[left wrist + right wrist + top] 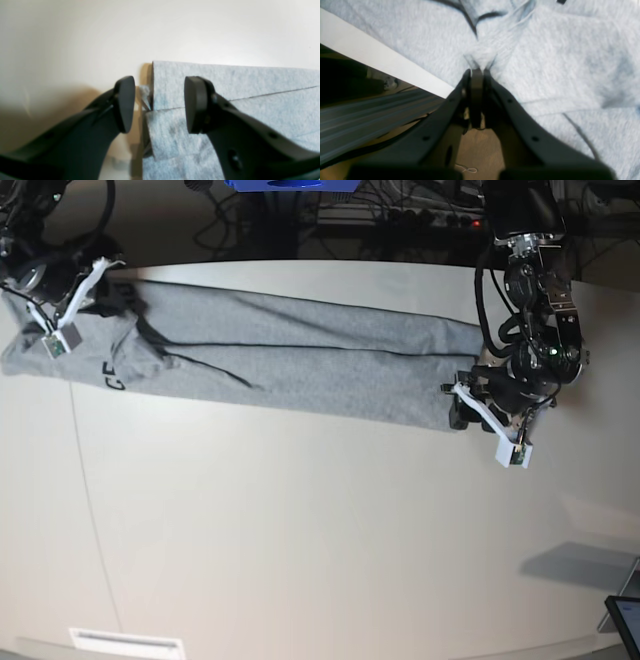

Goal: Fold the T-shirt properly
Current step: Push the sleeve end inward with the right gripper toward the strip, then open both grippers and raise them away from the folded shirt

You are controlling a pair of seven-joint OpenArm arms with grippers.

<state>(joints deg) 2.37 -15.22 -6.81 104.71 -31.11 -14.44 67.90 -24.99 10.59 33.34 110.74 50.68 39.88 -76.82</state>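
The robot's right gripper needs to open and let go of the T-shirt, because the pinched bunch of the T-shirt in its fingers is already over the rest of the grey cloth.
The grey T-shirt [300, 360] lies folded into a long strip across the far half of the white table [300, 530], with black lettering [113, 380] showing near its left end. In the left wrist view my left gripper [160, 105] stands open astride the shirt's [225, 80] layered end edge, one finger over bare table and the other over cloth. In the base view this gripper [462, 412] sits at the strip's right end. My right gripper [477, 71] is shut on a pinched-up bunch of the T-shirt [557, 62] at the strip's left end.
The table's edge [382, 65] runs close beside my right gripper, with floor and cables below it. Behind the table are cables and a blue object [290, 185]. A tablet corner [625, 615] shows at the lower right.
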